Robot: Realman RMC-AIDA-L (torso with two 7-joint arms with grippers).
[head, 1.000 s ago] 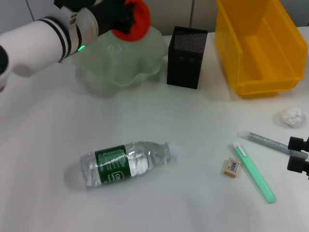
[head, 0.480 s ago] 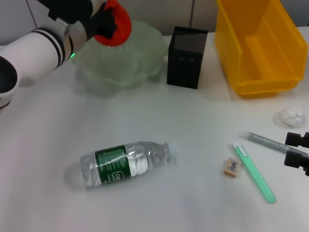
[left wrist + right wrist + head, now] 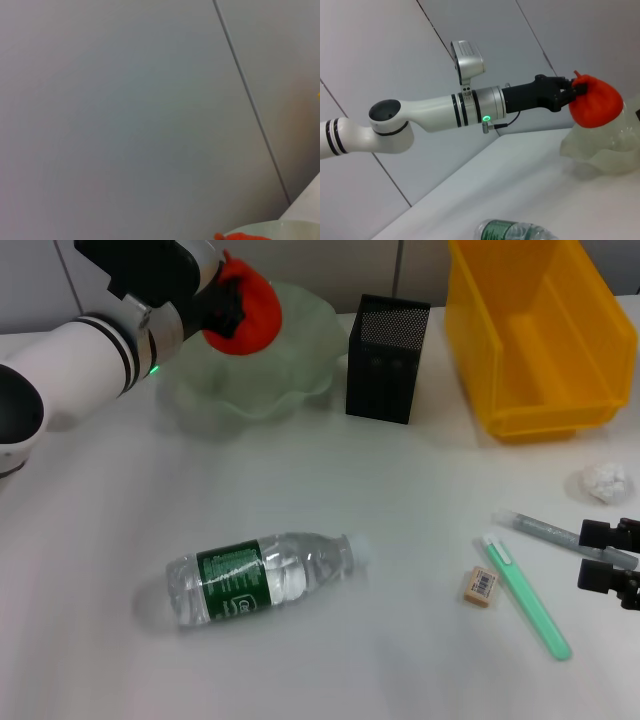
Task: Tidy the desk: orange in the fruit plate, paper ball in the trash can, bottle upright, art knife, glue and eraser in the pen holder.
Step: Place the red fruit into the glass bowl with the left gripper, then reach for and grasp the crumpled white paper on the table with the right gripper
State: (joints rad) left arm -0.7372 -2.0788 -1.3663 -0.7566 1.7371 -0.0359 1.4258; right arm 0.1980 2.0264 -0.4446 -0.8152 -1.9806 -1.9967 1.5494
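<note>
The orange (image 3: 245,312) is hanging inside the rim of the pale green fruit plate (image 3: 290,355), over the plate's bowl, so the left gripper should open now.
My left gripper (image 3: 222,308) is shut on the red-orange orange (image 3: 245,312) and holds it in the air over the left rim of the pale green fruit plate (image 3: 290,355). The right wrist view shows the same grip on the orange (image 3: 596,102) above the fruit plate (image 3: 605,152). The bottle (image 3: 258,578) lies on its side mid-desk. At the right lie the eraser (image 3: 481,586), the green art knife (image 3: 527,597) and the grey glue (image 3: 555,533). My right gripper (image 3: 606,556) stands open at the glue's right end. The paper ball (image 3: 603,481) lies just behind it.
The black mesh pen holder (image 3: 388,358) stands right of the fruit plate. The yellow trash can (image 3: 540,335) fills the back right. A grey wall runs behind the white desk (image 3: 400,490). The left wrist view shows mostly wall and a sliver of orange (image 3: 240,236).
My left gripper carried the orange leftward across the plate, then lowered it slightly over the left rim. My right gripper crept left toward the glue's end.
</note>
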